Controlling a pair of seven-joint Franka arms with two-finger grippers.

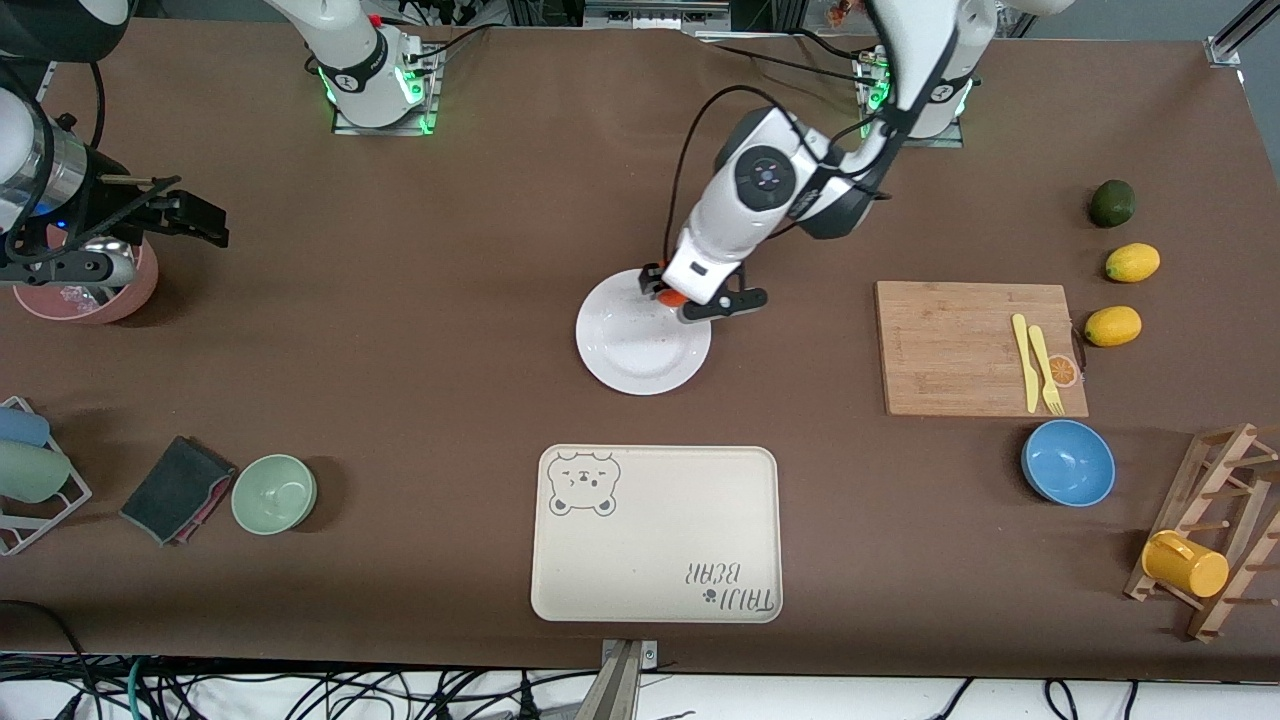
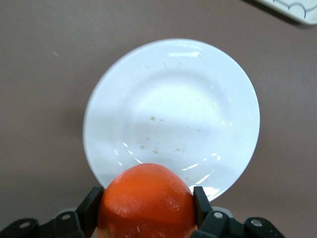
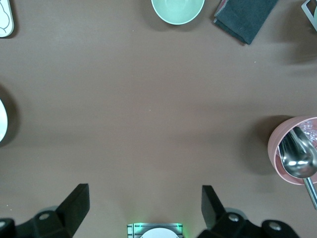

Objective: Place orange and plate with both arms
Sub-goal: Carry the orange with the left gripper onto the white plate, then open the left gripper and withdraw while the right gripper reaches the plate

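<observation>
My left gripper moves the orange about 7 cm down and about 4 cm toward the plate's middle next and only then releases it, since the orange (image 1: 671, 297) hangs above the plate's rim.
The white plate (image 1: 640, 350) lies flat at the middle of the table. My left gripper (image 1: 690, 303) hangs over the plate's rim, shut on the orange (image 1: 671, 297). In the left wrist view the orange (image 2: 148, 193) fills the gap between both black pads, the left gripper (image 2: 147, 204) clamps its sides, and the plate (image 2: 173, 104) lies just below it with faint specks. My right gripper (image 1: 196, 216) waits in the air at the right arm's end of the table, by a pink bowl. The right gripper (image 3: 143, 201) is open with nothing between its fingers.
A cream bear-print tray (image 1: 655, 533) lies nearer the camera than the plate. A cutting board (image 1: 960, 345) with yellow cutlery, a blue bowl (image 1: 1068, 462), two lemons and an avocado (image 1: 1111, 203) sit toward the left arm's end. A pink bowl (image 1: 135, 285), green bowl (image 1: 274, 493) and dark cloth (image 1: 178, 488) sit toward the right arm's end.
</observation>
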